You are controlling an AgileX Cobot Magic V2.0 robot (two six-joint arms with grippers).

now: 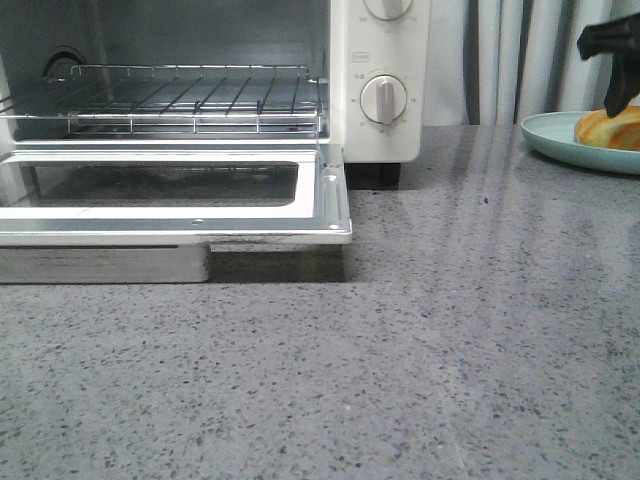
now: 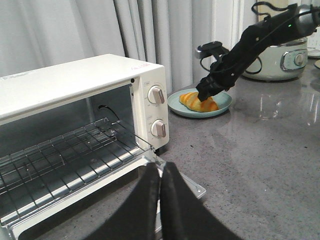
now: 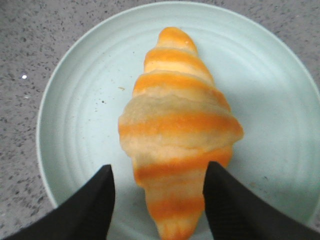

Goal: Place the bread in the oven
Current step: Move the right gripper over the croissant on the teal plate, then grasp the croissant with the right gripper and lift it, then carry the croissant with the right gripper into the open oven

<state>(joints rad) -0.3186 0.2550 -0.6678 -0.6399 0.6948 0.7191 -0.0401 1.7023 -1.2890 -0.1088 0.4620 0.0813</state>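
Note:
My right gripper's fingers are still above the bread, so it is too early to close. The right gripper lowers to the bread next, then closes on it.
The bread, a golden-orange croissant roll with cream stripes, lies on a pale green plate. It also shows in the front view and the left wrist view. My right gripper is open, its fingers on either side of the roll's near tapered end; one finger is at the roll's edge, the other apart from it. The white oven stands with its glass door folded down and its wire rack bare. My left gripper is shut and empty, in front of the oven door.
The plate sits at the far right of the grey speckled counter, right of the oven. A pale green cooker stands behind the right arm. Grey curtains hang at the back.

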